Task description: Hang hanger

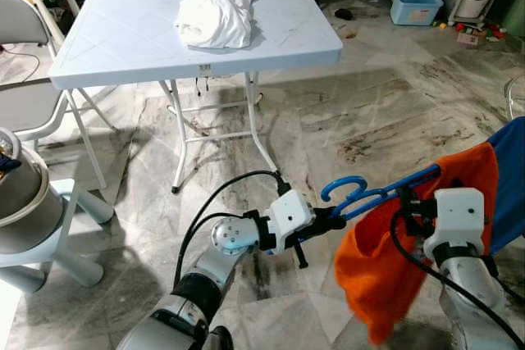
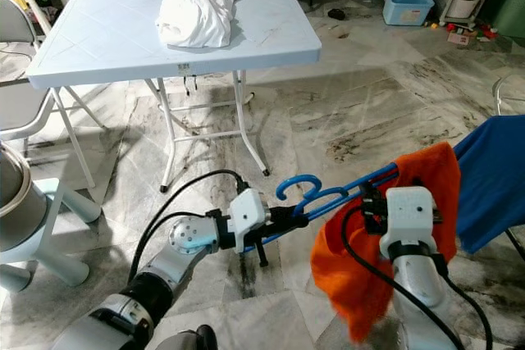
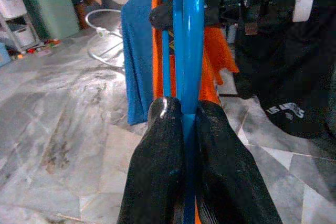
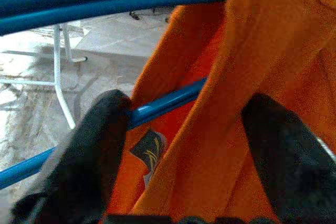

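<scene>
I need to pinch the orange cloth (image 4: 252, 77) next with my right gripper by its fold at the neckline (image 4: 197, 114), because that fold stands out while the rest of the cloth hangs slack.
A blue plastic hanger (image 1: 354, 193) is held low over the marble floor, hook toward the table, with an orange garment (image 1: 382, 272) draped on it. My left gripper (image 1: 338, 220) is shut on the hanger's bar just below the hook; in the left wrist view its fingertips (image 3: 164, 114) pinch the blue bar (image 3: 187, 51). My right gripper (image 4: 191, 135) stands open at the hanger's far side, its fingers (image 4: 105, 129) apart around the orange cloth (image 4: 252, 77) and a blue bar (image 4: 168, 100).
A blue cloth (image 1: 510, 171) hangs at the right edge, just behind the orange garment. A white folding table (image 1: 123, 38) with a crumpled white cloth (image 1: 217, 10) stands ahead. A grey chair (image 1: 25, 55) and a steel pot (image 1: 23, 194) are on the left.
</scene>
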You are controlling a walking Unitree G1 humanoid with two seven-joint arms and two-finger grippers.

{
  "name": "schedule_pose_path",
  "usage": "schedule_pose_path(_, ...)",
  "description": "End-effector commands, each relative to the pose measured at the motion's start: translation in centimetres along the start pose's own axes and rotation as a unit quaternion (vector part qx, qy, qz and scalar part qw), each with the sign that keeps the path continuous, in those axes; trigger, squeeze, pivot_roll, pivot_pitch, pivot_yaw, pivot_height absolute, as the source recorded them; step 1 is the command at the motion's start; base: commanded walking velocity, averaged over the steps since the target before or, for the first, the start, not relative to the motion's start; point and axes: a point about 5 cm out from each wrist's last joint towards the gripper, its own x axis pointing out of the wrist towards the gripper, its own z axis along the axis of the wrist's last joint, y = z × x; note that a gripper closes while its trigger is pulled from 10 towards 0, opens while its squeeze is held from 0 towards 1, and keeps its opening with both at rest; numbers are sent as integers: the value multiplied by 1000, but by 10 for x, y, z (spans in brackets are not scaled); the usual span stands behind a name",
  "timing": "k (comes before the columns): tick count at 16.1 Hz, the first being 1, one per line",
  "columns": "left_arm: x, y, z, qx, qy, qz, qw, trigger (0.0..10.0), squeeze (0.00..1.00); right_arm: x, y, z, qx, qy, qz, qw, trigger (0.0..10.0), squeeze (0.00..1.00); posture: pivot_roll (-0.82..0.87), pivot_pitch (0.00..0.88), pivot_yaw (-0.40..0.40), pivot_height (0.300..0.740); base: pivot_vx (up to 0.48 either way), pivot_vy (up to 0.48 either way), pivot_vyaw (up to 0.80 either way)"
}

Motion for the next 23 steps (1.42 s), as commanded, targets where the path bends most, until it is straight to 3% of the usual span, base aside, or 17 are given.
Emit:
schedule_pose_path(1, -1, 1, 8, 15, -24, -8, 1000, 0, 0, -5, -23, -14, -7, 34, -46, 998, 0, 0, -69, 136, -6, 740, 0, 0, 0)
schedule_pose_path(2, -2, 1, 7, 14, -19, -8, 1000, 0, 0, -7, -25, -14, 12, 31, -34, 999, 0, 0, -73, 137, -6, 740, 0, 0, 0)
schedule_pose_path(3, -2, 2, 6, 11, -14, -4, 1000, 0, 0, -11, -19, -8, 43, 13, 15, 999, 3373, 0, -76, 137, -5, 740, 0, 0, 0)
schedule_pose_path(4, -1, 3, 6, 12, -12, -2, 1000, 0, 0, -12, -17, -7, 48, 10, 31, 998, 5216, 0, -77, 136, -4, 740, 0, 0, 0)
schedule_pose_path(5, -1, 4, 7, 11, -11, -2, 1000, 0, 0, -14, -14, -4, 50, -1, 59, 997, 10000, 0, -77, 136, -4, 740, 0, 0, 0)
schedule_pose_path(6, 0, 5, 7, 12, -10, -1, 1000, 0, 0, -16, -14, -4, 46, -1, 73, 996, 10000, 1000, -78, 136, -4, 740, 0, 0, 0)
schedule_pose_path(8, 1, 8, 10, 13, -9, 2, 1000, 0, 0, -22, -16, -5, 40, 7, 103, 994, 10000, 1000, -82, 136, -1, 740, 0, 0, 0)
schedule_pose_path(10, 1, 9, 10, 12, -9, 1, 1000, 0, 0, -23, -29, -10, 21, 17, 75, 997, 10000, 1000, -87, 136, 1, 740, 0, 0, 0)
schedule_pose_path(12, 1, 9, 11, 13, -10, -2, 1000, 0, 0, -23, -30, -11, 17, 20, 72, 997, 10000, 1000, -87, 137, 2, 740, 0, 0, 0)
schedule_pose_path(13, 2, 8, 11, 13, -12, -6, 1000, 0, 0, -24, -26, -16, 7, 30, 85, 996, 10000, 714, -86, 137, 2, 740, 0, 0, 0)
schedule_pose_path(14, 2, 8, 12, 14, -13, -8, 1000, 0, 0, -26, -20, -22, 3, 41, 98, 994, 10000, 216, -82, 137, 3, 740, 0, 0, 0)
schedule_pose_path(15, 2, 9, 13, 14, -15, -10, 1000, 0, 0, -26, -17, -25, 8, 45, 102, 994, 10000, 0, -80, 137, 4, 740, 0, 0, 0)
schedule_pose_path(18, 3, 9, 20, 17, -30, -24, 999, 0, 0, -20, -9, -33, 13, 54, 102, 993, 10000, 0, -68, 137, 8, 740, 0, 0, 0)
schedule_pose_path(20, 3, 7, 25, 17, -41, -39, 998, 0, 0, -12, -13, -40, -9, 67, 64, 996, 10000, 0, -63, 135, 10, 740, 0, 0, 0)
schedule_pose_path(22, -1, 6, 26, 16, -45, -51, 998, 0, 0, -6, -27, -42, -16, 66, 0, 998, 1725, 0, -61, 133, 12, 740, 0, 0, 0)
schedule_pose_path(23, -2, 5, 25, 15, -44, -57, 997, 0, 0, -3, -33, -42, -6, 63, -26, 998, 0, 0, -60, 133, 11, 740, 0, 0, 0)
